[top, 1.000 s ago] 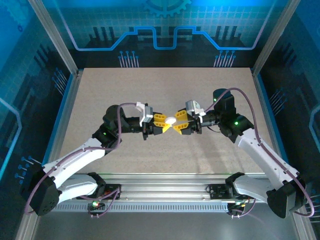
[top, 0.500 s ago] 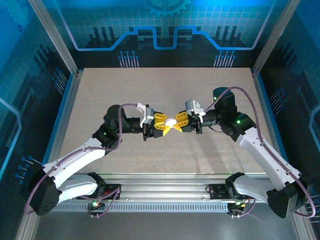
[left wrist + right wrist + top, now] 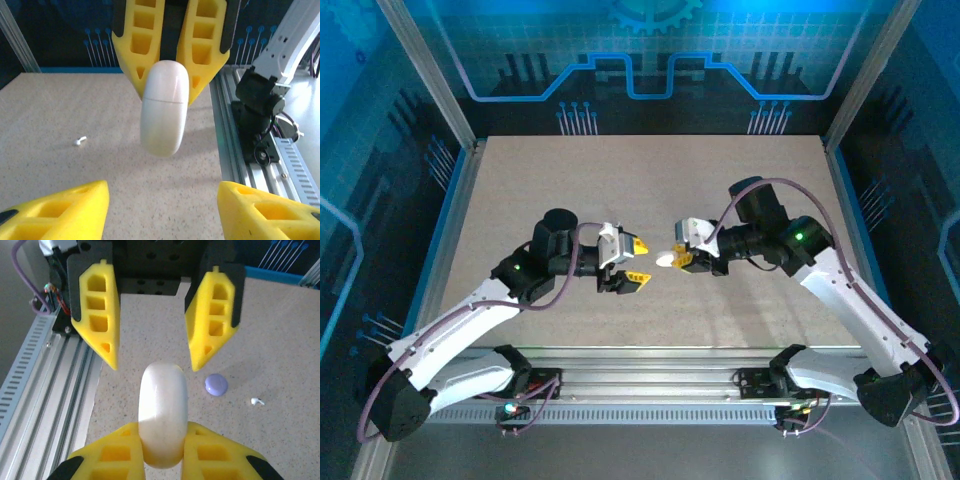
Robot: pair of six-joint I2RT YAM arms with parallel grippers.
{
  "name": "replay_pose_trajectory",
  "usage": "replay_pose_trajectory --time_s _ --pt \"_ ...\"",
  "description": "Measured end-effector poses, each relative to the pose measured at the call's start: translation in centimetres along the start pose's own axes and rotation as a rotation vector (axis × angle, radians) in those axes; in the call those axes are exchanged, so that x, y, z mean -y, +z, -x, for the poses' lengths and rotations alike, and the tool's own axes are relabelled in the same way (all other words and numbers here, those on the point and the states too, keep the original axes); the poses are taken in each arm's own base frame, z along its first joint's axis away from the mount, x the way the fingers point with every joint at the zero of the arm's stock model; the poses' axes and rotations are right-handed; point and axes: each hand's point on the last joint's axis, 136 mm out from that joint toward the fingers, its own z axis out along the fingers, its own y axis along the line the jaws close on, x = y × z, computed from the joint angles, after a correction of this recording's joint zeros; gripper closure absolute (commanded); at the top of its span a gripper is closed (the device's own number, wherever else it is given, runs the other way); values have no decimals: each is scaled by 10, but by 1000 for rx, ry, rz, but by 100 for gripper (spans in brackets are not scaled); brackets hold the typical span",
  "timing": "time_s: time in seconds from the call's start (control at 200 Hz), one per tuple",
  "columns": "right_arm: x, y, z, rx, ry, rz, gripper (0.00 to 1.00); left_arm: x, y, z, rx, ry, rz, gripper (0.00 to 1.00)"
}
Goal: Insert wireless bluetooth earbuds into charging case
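Note:
My left gripper grabs the charging case by its loose end, beyond the case's seam [image 3: 661,259] [image 3: 162,131] next, leaving the case's lid free to open for inserting earbuds.
A white pill-shaped charging case [image 3: 162,410], closed with a seam round it, is held above the table by my right gripper [image 3: 162,431], whose yellow fingers are shut on its near end. In the top view the case [image 3: 665,260] sticks out to the left of the right gripper [image 3: 678,258]. My left gripper [image 3: 644,262] faces it, open and a short way off with nothing between its fingers [image 3: 55,210]. From the left wrist the case [image 3: 165,112] hangs ahead. One tiny white earbud [image 3: 257,401] lies on the table, also seen as a small earbud [image 3: 80,141].
A lavender round pebble-like piece [image 3: 216,384] lies on the table next to the white earbud. The metal rail [image 3: 650,365] runs along the near table edge, with the right arm's base [image 3: 260,100] on it. Frame posts stand at the corners.
The left gripper let go of the case, opened and drew back to the left. The right gripper closed on the case and now carries it alone, a little lower.

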Motion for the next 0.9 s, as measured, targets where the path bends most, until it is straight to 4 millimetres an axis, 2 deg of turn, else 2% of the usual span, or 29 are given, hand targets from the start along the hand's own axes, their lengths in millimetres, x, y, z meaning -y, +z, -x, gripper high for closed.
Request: replay_pose_trajectory --time_s 0.225,0.405,0.58,0.715,0.9 --pt "-10 16 -4 -64 -47 43 87 7 4 -7 -29 12 -27 42" --pt "-9 24 -6 -82 -48 60 87 12 7 -6 -29 16 -42 51" --pt "-8 27 -3 -80 -59 70 87 12 8 -7 -30 16 -46 53" --pt "-9 28 -2 -75 -59 79 87 12 8 -7 -31 14 -46 59" --pt "-11 29 2 -59 -64 88 87 12 8 -7 -31 14 -46 59"
